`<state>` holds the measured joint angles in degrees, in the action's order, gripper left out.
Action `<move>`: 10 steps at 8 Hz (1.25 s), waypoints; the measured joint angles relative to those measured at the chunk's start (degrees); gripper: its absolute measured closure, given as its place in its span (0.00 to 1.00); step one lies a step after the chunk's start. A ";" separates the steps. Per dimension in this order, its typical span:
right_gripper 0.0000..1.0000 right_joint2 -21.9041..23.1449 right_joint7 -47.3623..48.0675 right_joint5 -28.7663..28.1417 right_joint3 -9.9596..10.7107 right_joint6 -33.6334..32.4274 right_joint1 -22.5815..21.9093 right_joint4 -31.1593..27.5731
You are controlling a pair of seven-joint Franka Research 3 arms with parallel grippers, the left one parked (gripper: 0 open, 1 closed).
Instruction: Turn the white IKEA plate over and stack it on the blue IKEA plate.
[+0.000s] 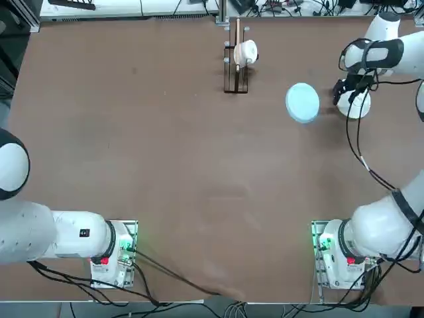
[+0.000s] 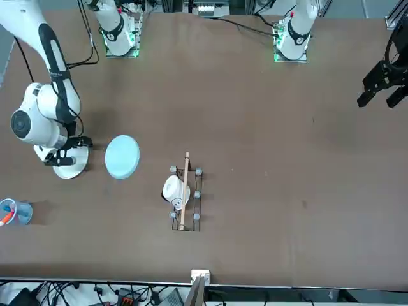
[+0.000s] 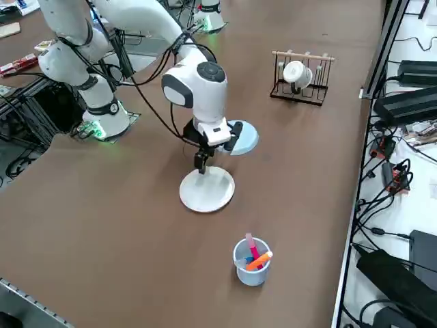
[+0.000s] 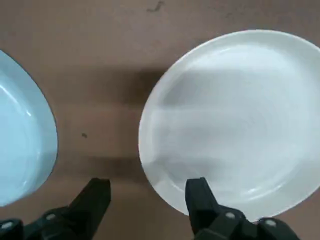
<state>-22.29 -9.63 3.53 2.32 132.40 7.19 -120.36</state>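
The white IKEA plate needs to be turned over and stacked on the blue IKEA plate (image 4: pixel 22 132), so my right gripper should grab it by its rim (image 4: pixel 169 200) next.
The white IKEA plate (image 4: pixel 240 120) lies on the brown table with its hollow side up, near the table's right side (image 1: pixel 358 108) (image 3: pixel 207 189). Close beside it, toward the table's middle, the blue IKEA plate (image 1: pixel 303 103) (image 2: pixel 122 157) (image 4: pixel 20 145) also lies flat. My right gripper (image 4: pixel 148 187) hangs open just above the white plate's rim on the side facing the blue plate (image 3: pixel 203 164). One finger (image 4: pixel 197 192) is over the white plate's rim and the other (image 4: pixel 97 195) is over bare table between the two plates. Nothing is held.
A small wooden rack with a white cup (image 1: pixel 240 56) stands at the far middle of the table. A clear blue tumbler with an orange stick (image 3: pixel 251 261) stands near the table's right edge, beyond the white plate from the blue one.
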 joint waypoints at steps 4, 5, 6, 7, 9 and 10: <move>0.33 -2.29 0.03 2.38 -0.03 0.12 -0.07 0.90; 0.40 -2.88 0.03 2.51 -0.03 0.14 -0.06 1.55; 0.47 -3.37 0.03 2.63 -0.03 0.14 -0.07 2.17; 0.54 -3.80 0.03 2.89 -0.03 0.14 -0.07 2.49; 0.65 -4.18 0.00 4.34 -0.03 0.14 -0.08 2.74; 0.75 -4.20 -0.01 4.93 -0.04 0.14 -0.11 2.89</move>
<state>-26.49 -9.64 8.46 2.29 132.54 7.08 -117.47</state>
